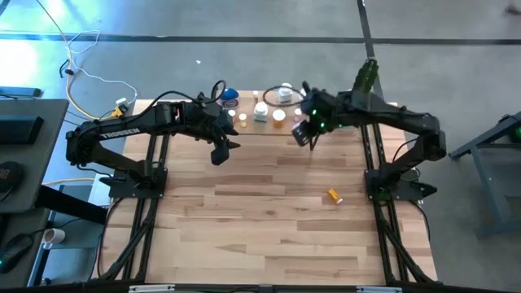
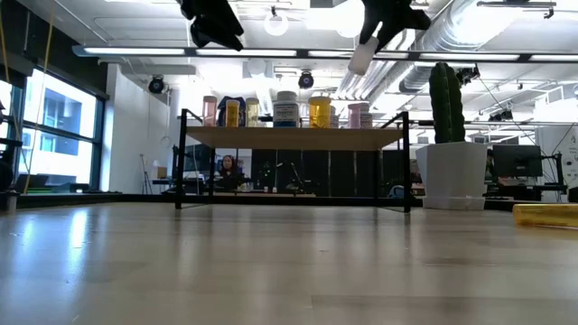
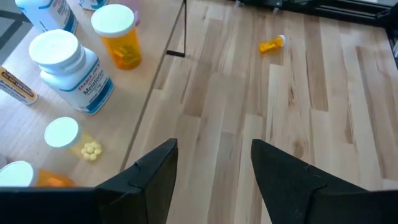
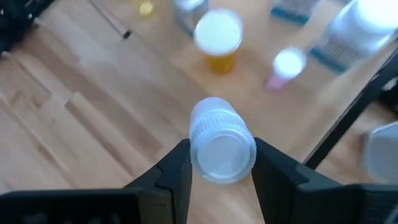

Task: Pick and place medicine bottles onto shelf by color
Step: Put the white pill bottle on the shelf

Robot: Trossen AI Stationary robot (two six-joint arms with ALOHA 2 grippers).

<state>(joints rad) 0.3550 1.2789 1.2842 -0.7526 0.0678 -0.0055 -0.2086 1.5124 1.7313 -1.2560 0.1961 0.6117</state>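
Note:
The white bottle (image 4: 217,130) stays in my right gripper for now; I should lower it about 8 cm first, until its base is on the shelf top, and only then let go. In the right wrist view it hangs tilted above and would drop.
The shelf (image 2: 293,137) stands at the table's far middle, with several white, orange and pinkish bottles (image 2: 287,110) upright on its wooden top; it also shows in the high view (image 1: 262,120). My right gripper (image 1: 304,135) is high above the table near the shelf's right front, shut on a white bottle (image 4: 221,148). My left gripper (image 3: 214,163) is open and empty, high near the shelf's left front (image 1: 220,151). An orange bottle (image 1: 334,196) lies on its side on the table, right of centre. My right gripper pinches the white bottle between its two fingers at the cap end (image 4: 198,149), one finger (image 4: 173,169) on each side. The fingers come from above, slanting down. The bottle (image 2: 361,56) hangs tilted below them, lifted clear, higher than the shelf top.
A white pot with a green cactus (image 2: 449,135) stands right of the shelf, also in the high view (image 1: 365,78). The plank tabletop (image 1: 269,228) stretches from the shelf to the near edge. The lying orange bottle also shows at the low view's right (image 2: 546,214).

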